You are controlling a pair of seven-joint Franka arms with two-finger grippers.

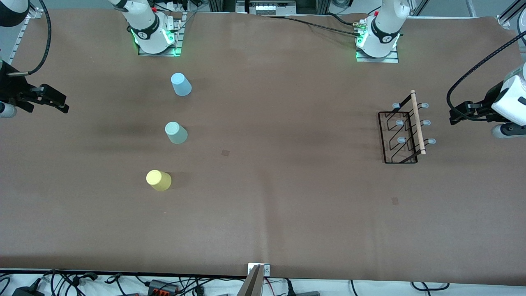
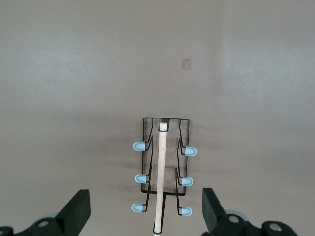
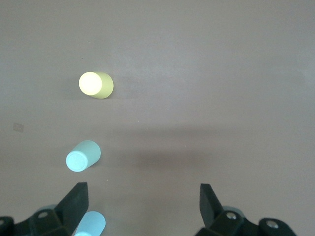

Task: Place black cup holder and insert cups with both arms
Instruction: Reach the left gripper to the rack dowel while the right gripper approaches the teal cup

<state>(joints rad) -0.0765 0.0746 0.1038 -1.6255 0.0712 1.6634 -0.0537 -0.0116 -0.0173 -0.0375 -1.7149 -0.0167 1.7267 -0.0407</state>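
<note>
My left gripper needs to grab the black cup holder by its wooden rod handle (image 1: 418, 123) (image 2: 161, 179) next, to place it for the cups.
The black cup holder (image 1: 402, 131) stands on the brown table toward the left arm's end, its wooden rod handle on top and light-blue-tipped pegs at both sides. My left gripper (image 1: 454, 117) hovers beside it, open and empty; in the left wrist view the holder (image 2: 161, 147) lies between the spread fingers of that gripper (image 2: 145, 214). Three cups stand upside down in a row toward the right arm's end: light blue (image 1: 181, 84) farthest from the front camera, mint (image 1: 176, 132), yellow (image 1: 158, 180) nearest. My right gripper (image 1: 57, 100) is open and empty, well off them. The right wrist view shows that gripper (image 3: 142, 201) with the yellow cup (image 3: 96, 85), the mint cup (image 3: 83, 155) and the blue cup (image 3: 91, 225).
The arm bases (image 1: 158, 37) (image 1: 378, 41) stand along the table's top edge in the front view. Small dark square marks (image 1: 225, 153) (image 1: 395, 200) lie on the table. A metal bracket (image 1: 258, 273) and cables sit at the edge nearest the front camera.
</note>
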